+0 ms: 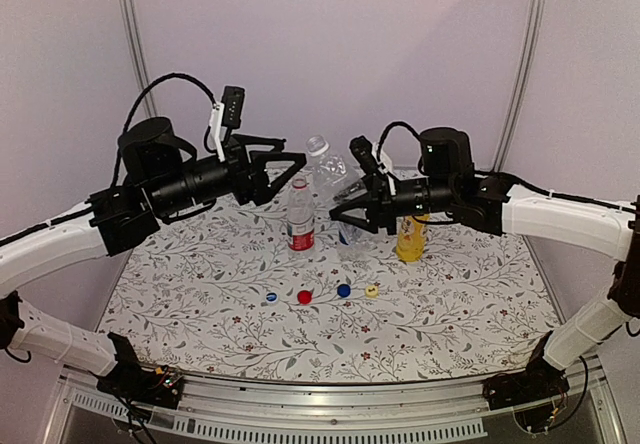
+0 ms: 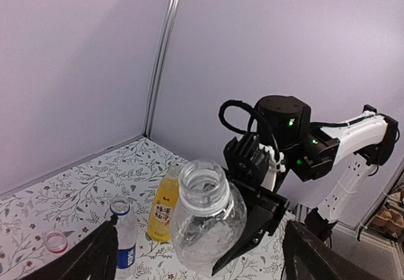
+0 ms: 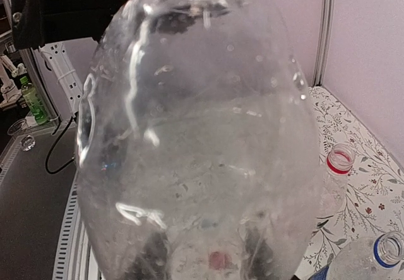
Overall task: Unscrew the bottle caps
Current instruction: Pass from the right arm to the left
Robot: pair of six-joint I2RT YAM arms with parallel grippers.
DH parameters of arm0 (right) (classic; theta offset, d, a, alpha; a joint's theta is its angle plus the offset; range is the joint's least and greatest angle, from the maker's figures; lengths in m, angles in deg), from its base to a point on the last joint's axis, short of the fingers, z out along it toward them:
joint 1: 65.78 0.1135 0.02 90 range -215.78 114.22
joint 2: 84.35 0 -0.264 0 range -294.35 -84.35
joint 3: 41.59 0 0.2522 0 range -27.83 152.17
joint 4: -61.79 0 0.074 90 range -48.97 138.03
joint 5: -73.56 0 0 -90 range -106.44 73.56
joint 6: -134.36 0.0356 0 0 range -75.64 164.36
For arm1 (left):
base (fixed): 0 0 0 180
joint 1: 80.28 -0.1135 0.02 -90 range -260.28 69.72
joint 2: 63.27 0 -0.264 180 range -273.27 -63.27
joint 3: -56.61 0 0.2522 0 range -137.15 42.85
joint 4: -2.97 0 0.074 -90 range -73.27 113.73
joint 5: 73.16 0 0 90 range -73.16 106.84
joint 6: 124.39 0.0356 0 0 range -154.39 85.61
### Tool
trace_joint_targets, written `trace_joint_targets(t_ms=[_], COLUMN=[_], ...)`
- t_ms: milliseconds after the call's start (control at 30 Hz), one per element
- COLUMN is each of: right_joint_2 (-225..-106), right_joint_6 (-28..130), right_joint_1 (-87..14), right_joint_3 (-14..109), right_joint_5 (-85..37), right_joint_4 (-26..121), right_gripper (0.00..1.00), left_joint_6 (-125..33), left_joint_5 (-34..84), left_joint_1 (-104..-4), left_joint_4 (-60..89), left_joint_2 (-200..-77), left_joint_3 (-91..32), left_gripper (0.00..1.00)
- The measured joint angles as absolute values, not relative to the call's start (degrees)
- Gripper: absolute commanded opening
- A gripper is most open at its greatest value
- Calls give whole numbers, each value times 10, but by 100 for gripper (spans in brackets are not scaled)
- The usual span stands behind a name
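Note:
Next, my left gripper reaches and grabs the plain clear bottle by its uncapped neck (image 1: 318, 147) (image 2: 204, 184). That leaves the bottle's base free to set it upright.
My right gripper (image 1: 352, 209) is shut on the plain clear bottle (image 1: 325, 164), which it holds tilted above the table. Its neck (image 2: 203, 182) is uncapped. My left gripper (image 1: 290, 174) hangs open and empty just left of that neck, its fingers (image 2: 95, 261) pointing at it but still short of the bottle. On the cloth stand the red-white label bottle (image 1: 301, 219), the blue label bottle (image 2: 125, 236) and the yellow bottle (image 1: 409, 239), all with open necks. In the right wrist view the held bottle (image 3: 202, 135) fills the frame. A row of loose caps (image 1: 305, 296) lies in front.
The caps lie in a line: blue (image 1: 271, 296), red, blue (image 1: 343, 290), yellow (image 1: 371, 290). The floral cloth (image 1: 200, 304) covers the table, with pale walls and metal posts (image 1: 130, 24) at the back. The metal rail (image 1: 330, 414) runs along the near edge.

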State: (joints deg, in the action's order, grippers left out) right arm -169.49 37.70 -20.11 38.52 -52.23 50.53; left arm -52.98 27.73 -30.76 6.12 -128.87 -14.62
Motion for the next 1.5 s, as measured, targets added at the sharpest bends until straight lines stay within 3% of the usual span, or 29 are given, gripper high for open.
trace_joint_targets(t_ms=[467, 767, 1033, 1100, 1233, 1300, 1433, 1500], right_joint_2=[-1710, -1716, -1718, -1718, -1718, -1718, -1718, -1718], right_joint_6=[369, 368, 365, 365, 365, 367, 371, 372], right_joint_1=[-182, -182, -181, -182, -182, -182, -181, -181], right_joint_3=[400, 401, 401, 401, 401, 401, 401, 401], right_joint_5=[-549, -552, -558, -557, -556, -556, -554, -552], right_joint_4=[493, 493, 493, 493, 493, 493, 491, 489], right_gripper=[38, 38, 44, 48, 58, 67, 97, 99], left_joint_6=[-492, -492, -493, -495, -496, -497, -498, -495], left_joint_5=[338, 368, 385, 387, 390, 391, 391, 386], left_joint_1=[-308, -312, -321, -322, -324, -325, -328, -330], left_joint_4=[107, 111, 111, 111, 111, 111, 118, 127], left_joint_2=[-1377, -1379, -1379, -1379, -1379, -1379, -1375, -1368], left_joint_3=[-235, -238, -238, -238, -238, -238, -238, -238], left_gripper=[64, 43, 15, 0, 0, 0, 0, 0])
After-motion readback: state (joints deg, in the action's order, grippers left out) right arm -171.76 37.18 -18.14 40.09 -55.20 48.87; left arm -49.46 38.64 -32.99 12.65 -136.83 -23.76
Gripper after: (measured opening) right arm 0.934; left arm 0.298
